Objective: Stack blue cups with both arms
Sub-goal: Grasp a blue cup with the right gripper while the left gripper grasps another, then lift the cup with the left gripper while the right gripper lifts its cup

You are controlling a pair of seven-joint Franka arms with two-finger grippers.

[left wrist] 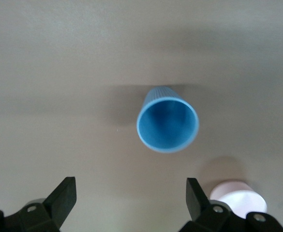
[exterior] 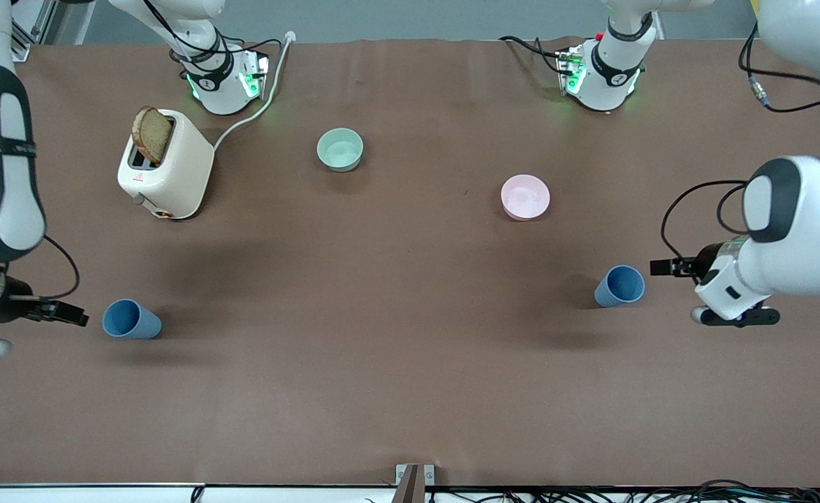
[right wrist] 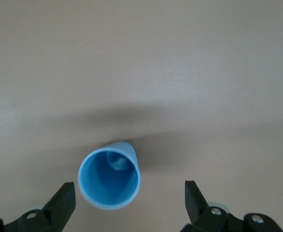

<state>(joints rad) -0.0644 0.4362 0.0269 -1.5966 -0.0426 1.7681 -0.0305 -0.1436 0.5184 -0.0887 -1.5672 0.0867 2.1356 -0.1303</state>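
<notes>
The blue cup needs to go in a stack with the other blue cup [exterior: 131, 319], so next my left gripper needs to grab it by its rim [exterior: 642, 284].
Two blue cups stand apart on the brown table, mouths up. One cup [exterior: 130, 320] [right wrist: 109, 180] is toward the right arm's end. My right gripper [exterior: 75, 316] [right wrist: 129, 193] hovers over the table just beside it, open, with nothing between its fingers. The other cup [exterior: 621, 285] [left wrist: 168, 124] is toward the left arm's end. My left gripper [exterior: 663, 267] [left wrist: 130, 191] hangs open over the table close beside that cup and holds nothing. Each wrist view looks down into its cup's mouth.
A mint-green bowl [exterior: 340, 149] and a pink bowl [exterior: 525, 197] [left wrist: 238, 199] sit farther from the front camera than the cups. A cream toaster [exterior: 172, 175] with a bread slice [exterior: 151, 134] stands near the right arm's base, its white cable [exterior: 256, 112] trailing away.
</notes>
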